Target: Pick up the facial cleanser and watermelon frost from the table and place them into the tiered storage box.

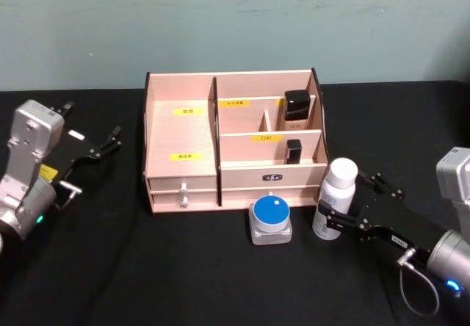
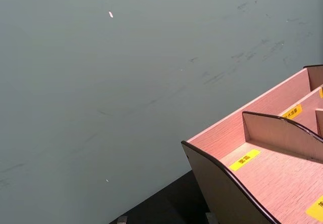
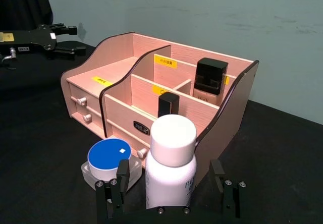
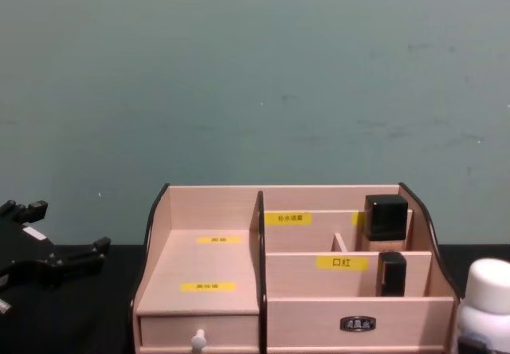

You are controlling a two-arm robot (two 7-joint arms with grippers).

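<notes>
I should next use my right gripper to grab the white bottle by its body below the cap. Then it can go into the tiered storage box.
Two items stand on the black table in front of the tiered storage box. One is a white bottle with a white cap; the other is a clear jar with a blue lid. I cannot tell which is the facial cleanser and which the watermelon frost. My right gripper is open, one finger on each side of the bottle without touching it. My left gripper hangs open to the left of the box.
A black-capped flask fills the box's back right compartment, and a small black tube sits in the slot below. Three white-knobbed drawers face me. A teal wall stands close behind.
</notes>
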